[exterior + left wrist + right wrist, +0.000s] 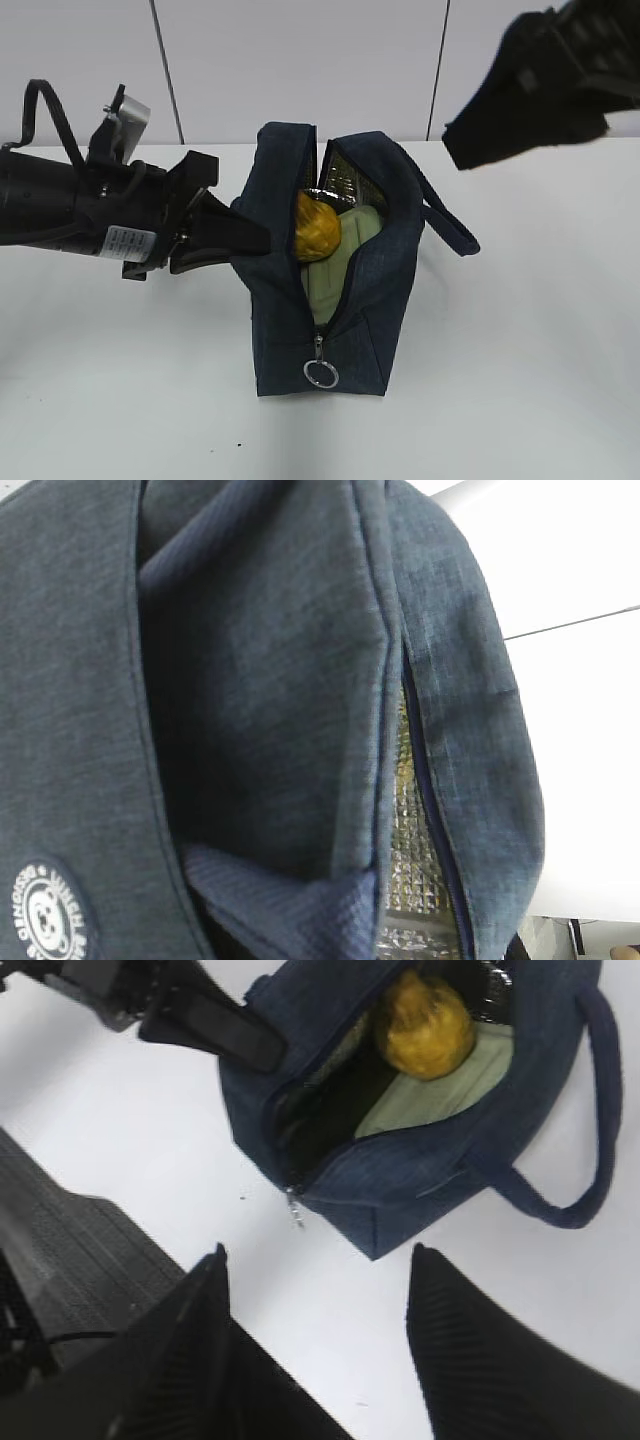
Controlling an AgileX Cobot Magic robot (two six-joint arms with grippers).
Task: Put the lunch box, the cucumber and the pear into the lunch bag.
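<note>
The small slider (318, 344) is tight against the bag's fabric, so I need to grab the silver zipper pull by its hanging ring (321, 375) next with my right gripper.
The navy lunch bag (300, 330) stands open in the middle of the table, and it also shows in the right wrist view (400, 1190). Inside it the yellow pear (318, 226) rests on the lunch box's sage-green lid (335, 270); both also show in the right wrist view, pear (428, 1022) and lid (450, 1085). I see no cucumber. My left gripper (255, 237) is closed at the bag's left wall; bag fabric (250, 680) fills its view. My right gripper (318, 1260) is open and empty, raised high at the right (530, 90).
The bag's silver ring pull (320, 373) hangs at its near end. A loop handle (450, 228) sticks out to the right. Foil lining (405, 820) shows inside the opening. Dark floor (70, 1250) lies beyond the table edge.
</note>
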